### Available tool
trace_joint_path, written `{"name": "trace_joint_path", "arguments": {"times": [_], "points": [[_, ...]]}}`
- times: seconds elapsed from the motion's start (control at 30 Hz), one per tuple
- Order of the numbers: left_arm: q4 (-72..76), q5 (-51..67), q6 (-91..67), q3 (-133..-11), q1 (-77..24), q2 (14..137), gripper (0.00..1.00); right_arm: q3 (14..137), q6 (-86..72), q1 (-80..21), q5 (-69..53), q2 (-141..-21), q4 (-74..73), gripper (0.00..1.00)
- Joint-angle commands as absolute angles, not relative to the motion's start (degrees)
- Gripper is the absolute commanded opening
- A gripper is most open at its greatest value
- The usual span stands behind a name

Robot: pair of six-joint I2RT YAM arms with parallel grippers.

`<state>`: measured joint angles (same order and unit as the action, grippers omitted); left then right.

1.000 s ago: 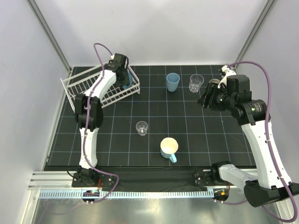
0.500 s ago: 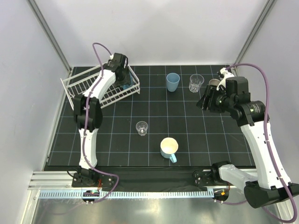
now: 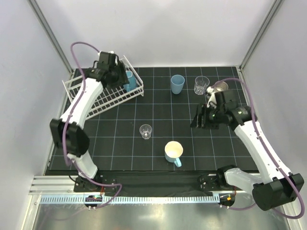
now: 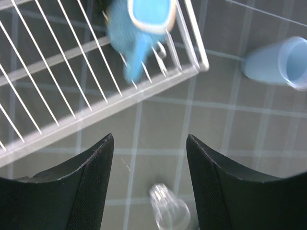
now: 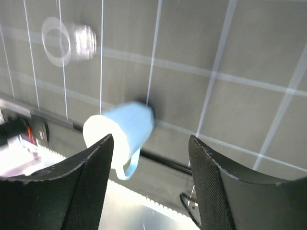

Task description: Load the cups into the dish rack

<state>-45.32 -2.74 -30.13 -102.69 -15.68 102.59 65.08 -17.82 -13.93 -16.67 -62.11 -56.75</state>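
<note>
The light blue mug needs my right gripper to reach it and grab its cream-lined rim [image 3: 181, 148] [image 5: 125, 143], so the mug's base stays free for my left gripper to grab.
The white wire dish rack [image 3: 91, 93] stands at the back left, with one light blue mug [image 3: 129, 80] in its right end. My left gripper [image 3: 119, 77] hovers over that end, open and empty. In the left wrist view the mug [image 4: 144, 24] lies inside the rack [image 4: 192, 48]; my open gripper [image 4: 149, 140] is above the mat. On the mat stand a light blue tumbler [image 3: 177, 84], a clear glass [image 3: 201, 85], a brown metallic cup [image 3: 219, 86], a second clear glass [image 3: 145, 131] and a light blue mug with a cream inside [image 3: 173, 152]. My right gripper [image 3: 198, 118] is open and empty, right of the middle. No black mug shows.
The right wrist view shows the cream-lined mug [image 5: 122, 132] and the small clear glass [image 5: 67, 36] below my open gripper [image 5: 151, 140]. The left wrist view shows the tumbler [image 4: 283, 62] and the small glass [image 4: 168, 213]. Grey walls close the mat on three sides.
My left arm has drawn back and up from the rack, leaving the light blue mug in it. My right gripper has moved left and nearer, away from the brown cup.
</note>
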Motion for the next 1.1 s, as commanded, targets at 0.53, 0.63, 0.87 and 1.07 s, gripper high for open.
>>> {"name": "trace_joint_path", "arguments": {"times": [0.53, 0.63, 0.87, 1.07], "points": [[-35.51, 21.18, -51.85, -73.57, -15.38, 70.06, 0.65, 53.09, -24.26, -35.42, -14.42, -67.06, -45.70, 0.66], [-34.46, 22.06, -54.13, -72.08, -15.64, 68.56, 0.66, 52.56, -25.13, -37.17, -14.50, -69.08, -44.91, 0.63], [-30.32, 24.08, -59.41, -69.17, -16.52, 67.41, 0.66, 50.80, -24.96, -39.73, -12.40, -74.00, -44.91, 0.57], [-30.32, 25.58, -59.59, -70.92, -16.61, 68.99, 0.66, 51.76, -24.96, -39.73, -10.90, -76.11, -45.09, 0.38]]}}
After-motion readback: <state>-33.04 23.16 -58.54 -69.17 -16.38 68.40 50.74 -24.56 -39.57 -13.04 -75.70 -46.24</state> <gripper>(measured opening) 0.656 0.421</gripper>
